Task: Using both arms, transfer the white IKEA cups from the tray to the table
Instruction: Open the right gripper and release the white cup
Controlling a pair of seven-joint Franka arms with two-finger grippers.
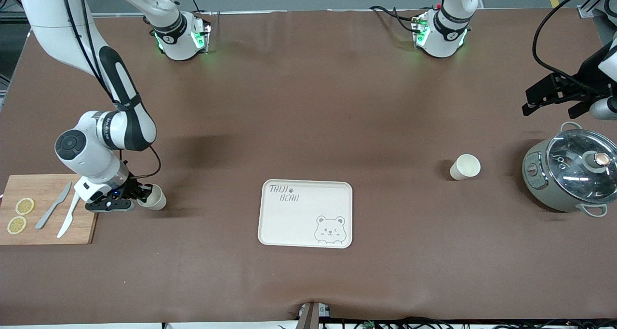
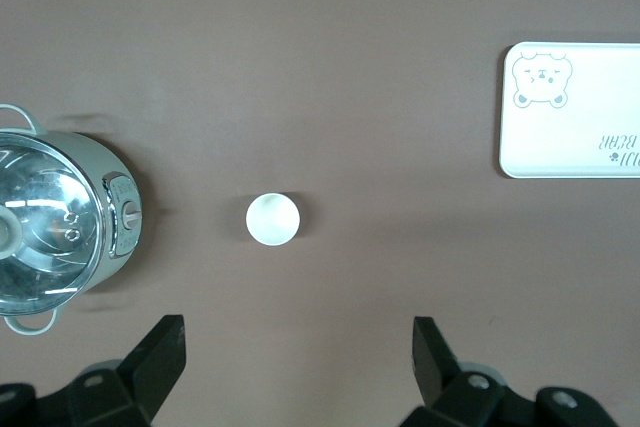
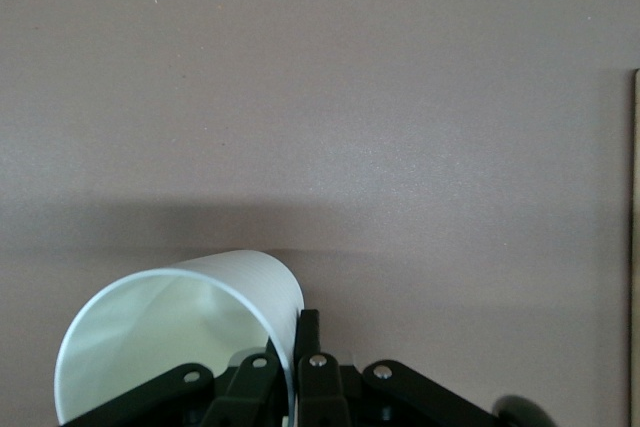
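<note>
The white cup's base edge (image 1: 164,202) (image 3: 296,283) meets its shadow on the tabletop and the cup would settle upright, so it is time for my right gripper to open.
One white IKEA cup (image 1: 155,197) is beside the wooden cutting board, at the right arm's end of the table. My right gripper (image 1: 143,195) is shut on its rim, one finger inside the cup (image 3: 180,337) and the other finger (image 3: 307,332) outside its wall. The cup looks tilted, low by the table. A second white cup (image 1: 465,167) stands upright and free on the brown table beside the grey pot. My left gripper (image 1: 544,104) hangs high over the table by the pot, open and holding nothing. In its wrist view that cup (image 2: 272,219) lies well clear of the left gripper (image 2: 298,347).
A cream bear-printed tray (image 1: 270,223) lies mid-table, nearer the front camera. The grey pot (image 1: 537,174) with a glass lid stands at the left arm's end. The cutting board (image 1: 82,232) carries lemon slices (image 1: 24,206) and two knives (image 1: 53,206).
</note>
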